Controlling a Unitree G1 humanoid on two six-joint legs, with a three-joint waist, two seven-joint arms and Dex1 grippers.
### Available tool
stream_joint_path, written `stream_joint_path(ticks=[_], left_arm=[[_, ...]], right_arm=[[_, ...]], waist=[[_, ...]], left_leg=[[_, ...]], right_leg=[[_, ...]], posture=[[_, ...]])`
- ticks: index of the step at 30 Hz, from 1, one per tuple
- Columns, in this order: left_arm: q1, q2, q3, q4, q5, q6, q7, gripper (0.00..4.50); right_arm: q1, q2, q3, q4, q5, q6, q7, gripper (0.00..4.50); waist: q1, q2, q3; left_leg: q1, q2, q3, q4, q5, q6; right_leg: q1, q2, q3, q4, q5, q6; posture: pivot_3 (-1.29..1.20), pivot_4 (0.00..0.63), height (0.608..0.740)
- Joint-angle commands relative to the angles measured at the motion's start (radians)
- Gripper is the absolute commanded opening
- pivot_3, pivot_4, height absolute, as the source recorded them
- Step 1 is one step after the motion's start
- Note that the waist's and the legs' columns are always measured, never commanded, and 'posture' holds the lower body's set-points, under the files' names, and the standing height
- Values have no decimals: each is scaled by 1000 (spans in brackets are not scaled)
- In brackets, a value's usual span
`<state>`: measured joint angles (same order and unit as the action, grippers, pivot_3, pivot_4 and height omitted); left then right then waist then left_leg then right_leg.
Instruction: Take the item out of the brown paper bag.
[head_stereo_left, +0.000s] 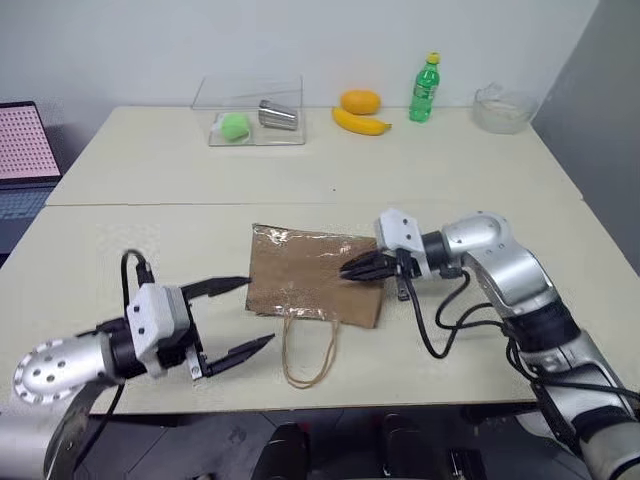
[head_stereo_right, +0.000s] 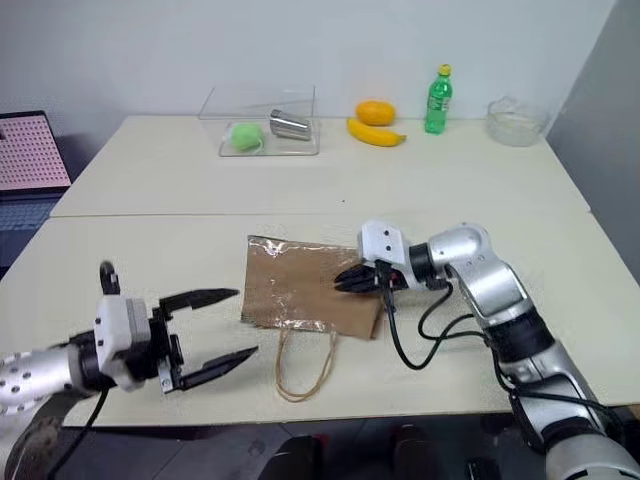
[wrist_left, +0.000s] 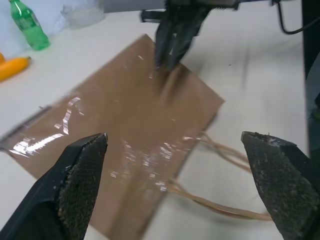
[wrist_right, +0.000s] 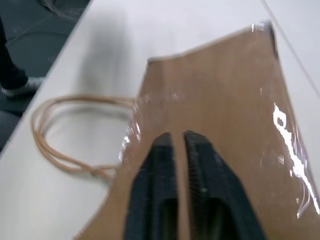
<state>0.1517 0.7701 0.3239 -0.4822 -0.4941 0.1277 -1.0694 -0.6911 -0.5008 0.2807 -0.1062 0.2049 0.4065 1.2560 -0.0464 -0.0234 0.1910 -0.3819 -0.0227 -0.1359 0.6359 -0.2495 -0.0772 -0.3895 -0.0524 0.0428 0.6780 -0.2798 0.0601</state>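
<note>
I will grip the slim tan loop handle with my left gripper next, because the bag's brown paper body (head_stereo_left: 308, 272) lies wide and flat. Then I can take the item out.
The brown paper bag (head_stereo_left: 300, 275) lies flat on the table, its tape patch shining and its loop handles (head_stereo_left: 308, 350) trailing toward the near edge. The bag is in plain view. My right gripper (head_stereo_left: 348, 268) reaches in from the right, and its fingertips rest on the bag's right part. In the right wrist view the right gripper (wrist_right: 175, 135) shows just a narrow slit between its fingers, with brown paper behind them. My left gripper (head_stereo_left: 258, 312) hovers wide open just left of the bag's near-left corner and holds nothing. The left wrist view looks between that gripper's pads (wrist_left: 82, 175) at the bag (wrist_left: 125, 135).
Along the back of the table are a clear plastic box (head_stereo_left: 250, 125) holding a green ball and a metal cup, an orange (head_stereo_left: 360, 100), a banana (head_stereo_left: 362, 122), a green bottle (head_stereo_left: 425, 90) and a glass bowl (head_stereo_left: 503, 108). A laptop (head_stereo_left: 25, 150) sits off the left edge.
</note>
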Motion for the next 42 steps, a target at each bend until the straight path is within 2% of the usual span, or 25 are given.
stream_joint_path(ticks=[1,4,9,15,20,30,42], left_arm=[[-95,-7,-56,129,126,-198,-14,4500],[-134,-3,-126,216,160,-332,-99,4500],[-203,-3,-214,349,188,-489,-190,4500],[-281,10,-259,528,207,-651,-258,4500],[-302,11,-295,590,209,-725,-300,4500],[-369,-40,-365,701,289,-809,-239,4500],[-411,-69,-444,746,320,-864,-202,4500]], right_arm=[[81,-18,-79,-185,80,91,-78,1661],[190,-25,-114,-328,141,175,-147,2670],[390,-54,-145,-517,191,281,-269,2670],[467,-84,-173,-588,209,324,-359,2670],[491,-121,-179,-610,231,334,-380,2670],[501,-166,-202,-637,298,349,-406,2670],[494,-217,-220,-642,359,351,-417,2670]], waist=[[8,0,0],[10,0,0],[15,0,0],[12,0,0],[13,0,0],[14,0,0],[14,-1,0]], left_leg=[[0,0,0,0,0,0],[0,1,0,-1,0,0],[0,1,0,-6,0,0],[1,1,1,-5,0,0],[1,1,0,-5,0,0],[0,1,0,-5,0,0],[0,0,0,-5,0,0]], right_leg=[[0,0,0,-1,0,0],[0,0,0,-1,0,0],[-1,0,0,-4,0,0],[0,0,0,-4,0,0],[0,0,-1,-4,0,0],[0,0,-1,-4,0,0],[0,0,-1,-4,0,0]], posture=[[0,150,740],[0,150,740],[0,150,740],[0,150,740],[0,150,740],[0,150,740],[0,150,740]])
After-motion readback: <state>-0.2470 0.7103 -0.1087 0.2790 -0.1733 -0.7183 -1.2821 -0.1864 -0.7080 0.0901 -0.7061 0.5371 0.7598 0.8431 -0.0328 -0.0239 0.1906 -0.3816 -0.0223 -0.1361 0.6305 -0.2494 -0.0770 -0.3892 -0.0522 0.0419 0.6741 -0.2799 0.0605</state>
